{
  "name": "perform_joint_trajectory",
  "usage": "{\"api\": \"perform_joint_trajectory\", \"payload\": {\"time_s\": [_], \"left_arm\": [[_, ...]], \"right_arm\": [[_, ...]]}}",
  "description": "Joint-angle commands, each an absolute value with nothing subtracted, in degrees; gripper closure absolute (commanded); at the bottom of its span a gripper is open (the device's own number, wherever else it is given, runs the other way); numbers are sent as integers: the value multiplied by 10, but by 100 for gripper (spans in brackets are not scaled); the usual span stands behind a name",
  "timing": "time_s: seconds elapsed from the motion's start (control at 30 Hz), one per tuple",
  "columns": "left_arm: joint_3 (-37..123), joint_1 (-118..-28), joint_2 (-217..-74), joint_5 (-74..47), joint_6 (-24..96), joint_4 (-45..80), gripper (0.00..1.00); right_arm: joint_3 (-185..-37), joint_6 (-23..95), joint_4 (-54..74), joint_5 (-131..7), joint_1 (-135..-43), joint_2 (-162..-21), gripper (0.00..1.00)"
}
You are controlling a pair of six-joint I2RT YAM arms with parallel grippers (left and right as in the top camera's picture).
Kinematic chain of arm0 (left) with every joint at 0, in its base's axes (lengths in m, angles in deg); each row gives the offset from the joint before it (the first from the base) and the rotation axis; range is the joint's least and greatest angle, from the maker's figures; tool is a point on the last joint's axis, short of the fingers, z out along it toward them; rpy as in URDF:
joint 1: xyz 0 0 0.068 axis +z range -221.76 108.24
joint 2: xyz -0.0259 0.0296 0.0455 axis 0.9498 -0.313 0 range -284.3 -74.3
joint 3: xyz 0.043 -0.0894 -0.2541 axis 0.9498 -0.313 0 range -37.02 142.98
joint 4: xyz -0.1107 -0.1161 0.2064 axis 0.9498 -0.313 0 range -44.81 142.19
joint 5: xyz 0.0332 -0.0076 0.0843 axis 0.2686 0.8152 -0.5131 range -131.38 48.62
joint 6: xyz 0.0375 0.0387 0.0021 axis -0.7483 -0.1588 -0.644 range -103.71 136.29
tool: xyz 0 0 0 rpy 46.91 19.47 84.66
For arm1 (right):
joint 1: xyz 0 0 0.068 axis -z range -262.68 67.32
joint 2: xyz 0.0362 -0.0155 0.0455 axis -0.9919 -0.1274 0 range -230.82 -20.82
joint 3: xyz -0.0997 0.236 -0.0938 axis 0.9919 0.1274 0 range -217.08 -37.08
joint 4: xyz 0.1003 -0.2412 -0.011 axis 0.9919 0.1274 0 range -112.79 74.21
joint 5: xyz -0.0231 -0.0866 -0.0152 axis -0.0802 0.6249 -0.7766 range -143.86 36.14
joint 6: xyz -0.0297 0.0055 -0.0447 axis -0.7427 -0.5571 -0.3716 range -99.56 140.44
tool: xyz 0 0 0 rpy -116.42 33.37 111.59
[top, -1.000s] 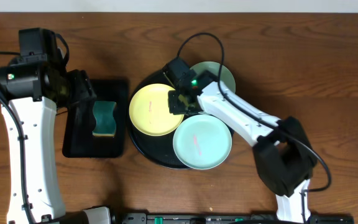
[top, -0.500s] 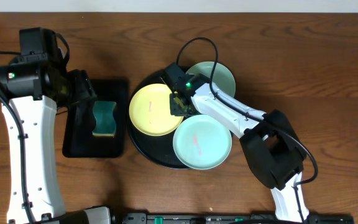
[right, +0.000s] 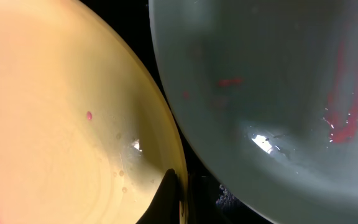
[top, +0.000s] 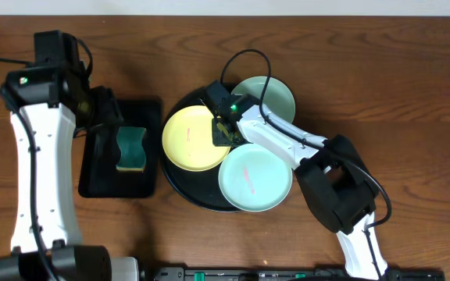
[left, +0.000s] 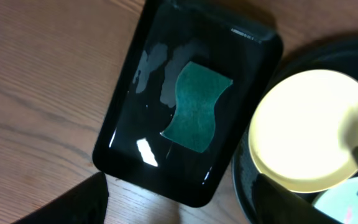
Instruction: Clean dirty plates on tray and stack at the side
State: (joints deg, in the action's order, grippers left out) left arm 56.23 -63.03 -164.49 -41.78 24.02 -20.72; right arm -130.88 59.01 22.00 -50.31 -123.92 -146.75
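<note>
My left gripper will go to the green sponge and grab it across its narrow middle [top: 131,148] [left: 196,108], so its wider ends stay free to wipe the dirty plates.
The round black tray [top: 184,190] holds three plates. The pale yellow plate [top: 187,137] lies at its left, one aqua plate [top: 255,179] with pink streaks at the front right, and another aqua plate [top: 278,94] at the back right. My right gripper [top: 225,129] is at the yellow plate's right rim. In the right wrist view one finger [right: 169,194] presses on the inside of the yellow rim [right: 55,112], beside the streaked aqua plate [right: 278,93]; the other finger is hidden in the dark. My left gripper [top: 104,117] is open and empty, hovering [left: 179,208] above the rectangular tray.
A smaller rectangular black tray [top: 98,184] sits left of the round tray and holds a green sponge [top: 131,148]. The left wrist view shows the sponge [left: 197,107], the wet tray [left: 129,130] and the yellow plate [left: 309,130]. Bare wooden table lies around.
My right gripper has moved down and closed on the yellow plate's rim. My left arm has shifted slightly toward the back right. The plates have not moved.
</note>
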Motion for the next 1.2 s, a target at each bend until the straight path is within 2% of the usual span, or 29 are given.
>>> {"api": "perform_joint_trajectory", "payload": {"time_s": [0.0, 0.13, 0.3, 0.63, 0.8, 0.93, 1.1, 1.17], "left_arm": [[551, -629, -1679, -425, 195, -206, 33], [542, -629, -1724, -425, 182, -202, 37], [503, -629, -1775, -394, 167, -165, 38], [326, -630, -1779, -379, 158, 29, 42], [273, -630, -1780, -377, 159, 98, 48], [249, -630, -1780, -377, 159, 127, 60], [242, -630, -1780, -377, 159, 142, 91], [242, -630, -1780, -377, 159, 144, 93]], "right_arm": [[-1310, 580, 224, -481, -1240, -1485, 99], [-1310, 572, 224, -481, -1240, -1485, 99], [-1310, 566, 224, -481, -1239, -1485, 99], [-1310, 566, 224, -481, -1239, -1485, 99], [-1310, 565, 224, -481, -1239, -1485, 99], [-1310, 565, 224, -481, -1239, -1485, 99], [-1310, 566, 224, -481, -1239, -1485, 99], [-1310, 565, 224, -481, -1239, -1485, 99]]}}
